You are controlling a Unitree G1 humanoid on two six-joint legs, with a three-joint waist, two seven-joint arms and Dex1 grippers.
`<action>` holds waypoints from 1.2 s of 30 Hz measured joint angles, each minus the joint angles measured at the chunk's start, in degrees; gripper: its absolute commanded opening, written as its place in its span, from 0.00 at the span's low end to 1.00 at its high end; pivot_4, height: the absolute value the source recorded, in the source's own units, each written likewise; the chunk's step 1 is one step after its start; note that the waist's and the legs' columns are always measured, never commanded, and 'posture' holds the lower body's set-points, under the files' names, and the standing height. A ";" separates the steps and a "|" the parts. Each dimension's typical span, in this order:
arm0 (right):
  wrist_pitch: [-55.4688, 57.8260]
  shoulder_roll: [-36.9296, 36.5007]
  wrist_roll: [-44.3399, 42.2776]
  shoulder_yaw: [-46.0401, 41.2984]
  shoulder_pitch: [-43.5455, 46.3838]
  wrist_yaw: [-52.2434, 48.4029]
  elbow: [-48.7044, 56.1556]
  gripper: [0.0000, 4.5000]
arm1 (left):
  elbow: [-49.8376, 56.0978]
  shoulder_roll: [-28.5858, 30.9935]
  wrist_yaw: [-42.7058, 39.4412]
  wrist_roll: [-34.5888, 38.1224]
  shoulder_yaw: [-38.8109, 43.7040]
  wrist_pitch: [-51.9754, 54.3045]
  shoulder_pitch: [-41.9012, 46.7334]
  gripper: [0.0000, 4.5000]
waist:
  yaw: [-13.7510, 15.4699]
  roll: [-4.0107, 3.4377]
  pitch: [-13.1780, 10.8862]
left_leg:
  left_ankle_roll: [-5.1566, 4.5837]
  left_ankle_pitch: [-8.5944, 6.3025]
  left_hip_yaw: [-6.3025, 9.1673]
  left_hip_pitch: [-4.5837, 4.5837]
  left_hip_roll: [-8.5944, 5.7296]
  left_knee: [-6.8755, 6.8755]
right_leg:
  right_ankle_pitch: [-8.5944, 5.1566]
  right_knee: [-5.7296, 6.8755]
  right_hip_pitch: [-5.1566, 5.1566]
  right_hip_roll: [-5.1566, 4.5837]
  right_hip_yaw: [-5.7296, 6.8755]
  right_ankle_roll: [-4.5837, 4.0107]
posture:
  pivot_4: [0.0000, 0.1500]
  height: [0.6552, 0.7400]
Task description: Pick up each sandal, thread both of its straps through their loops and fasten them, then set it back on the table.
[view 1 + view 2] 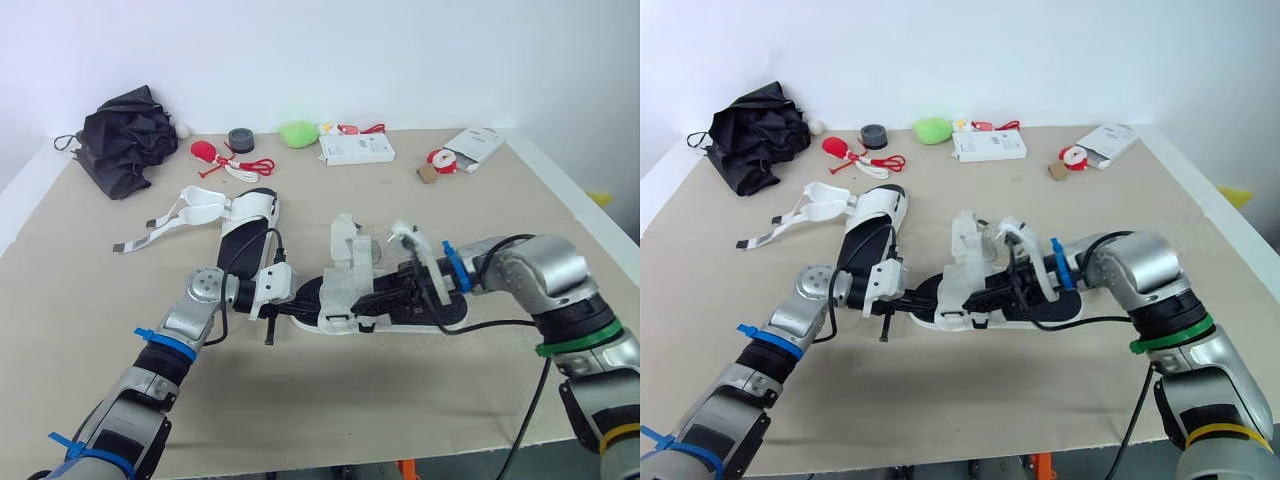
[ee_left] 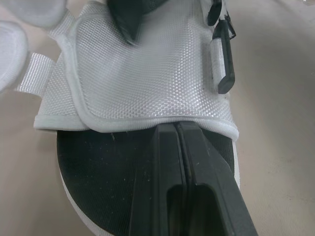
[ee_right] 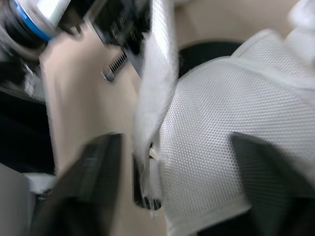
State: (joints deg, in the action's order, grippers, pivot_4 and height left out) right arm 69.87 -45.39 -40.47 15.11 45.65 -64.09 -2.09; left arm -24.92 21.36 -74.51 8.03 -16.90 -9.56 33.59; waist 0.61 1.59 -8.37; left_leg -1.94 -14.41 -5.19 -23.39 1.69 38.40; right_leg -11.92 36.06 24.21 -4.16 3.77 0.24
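Observation:
My right gripper should next pinch the white strap by its tip, because that end already pokes out through the black loop and can be pulled from there.
A sandal with a black footbed and white mesh upper lies at the table's centre. My left gripper is shut, its tips pressed together on the footbed at the hem of the mesh flap. From the other side, my right gripper is open, its fingers spread around the mesh upper, and a loose white strap hangs between them. A black loop sits at the flap's edge. The second sandal lies behind at the left, its straps trailing loose.
Along the table's back stand a black bag, a red toy with cord, a tape roll, a green object, a white box and a white packet. The table's front edge is near.

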 measured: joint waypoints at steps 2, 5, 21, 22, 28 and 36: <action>0.77 -0.97 -1.34 -2.91 -0.51 -0.71 0.42 0.90 | -0.03 -0.02 0.04 0.00 -0.03 0.01 0.04 0.00 | 0.03 -0.01 -0.01 | 0.00 0.00 0.00 0.00 0.00 0.00 | -0.01 0.00 0.00 -0.02 0.05 0.00 | 1.00 1.00; 0.82 -4.25 -4.80 -10.63 -5.07 -1.05 5.52 0.90 | -0.08 -0.16 -0.07 0.02 -0.18 0.01 0.17 0.00 | 0.19 -0.01 -0.01 | 0.01 -0.01 0.03 -0.02 0.00 -0.02 | -0.16 -0.01 0.00 -0.05 0.12 0.18 | 1.00 1.00; -2.56 -3.97 -7.49 -18.83 -33.42 11.63 32.04 0.90 | -2.08 -0.66 -0.46 -0.03 -0.18 -0.40 1.37 0.00 | 0.10 -0.11 0.08 | 0.04 -0.04 0.02 0.09 -0.02 0.08 | -0.42 -0.03 -0.15 -0.07 0.05 0.62 | 1.00 1.00; -2.56 -3.58 -7.45 -18.43 -33.17 12.01 31.67 0.90 | -2.25 -0.79 -0.52 -0.03 -0.19 -0.50 1.47 0.00 | 0.14 -0.11 0.08 | 0.04 -0.04 0.04 0.07 -0.04 0.07 | -0.42 -0.03 -0.15 -0.06 0.05 0.63 | 1.00 1.00; -1.97 -2.22 -7.74 -17.31 -29.49 13.66 28.08 0.90 | -2.78 -1.08 -0.85 -0.03 -0.24 -0.64 1.78 0.00 | 0.23 -0.09 0.08 | 0.02 -0.06 0.05 0.06 -0.12 0.08 | -0.39 -0.03 -0.17 -0.09 0.00 0.67 | 1.00 1.00; -1.81 -0.76 -7.82 -15.96 -28.25 14.53 26.75 0.90 | -2.69 -0.62 -0.37 -0.03 -0.16 -0.64 1.19 0.00 | 0.08 -0.10 0.09 | -0.04 -0.01 0.05 0.10 -0.09 0.08 | -0.40 -0.03 -0.18 -0.07 0.01 0.63 | 1.00 1.00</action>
State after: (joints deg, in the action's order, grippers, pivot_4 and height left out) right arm 68.05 -46.15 -48.30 -0.85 17.40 -49.56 24.65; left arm -27.61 20.74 -74.88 7.99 -17.06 -10.20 34.78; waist 0.69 1.49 -8.29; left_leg -1.98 -14.42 -5.14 -23.29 1.61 38.48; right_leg -12.32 36.04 24.03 -4.23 3.78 0.87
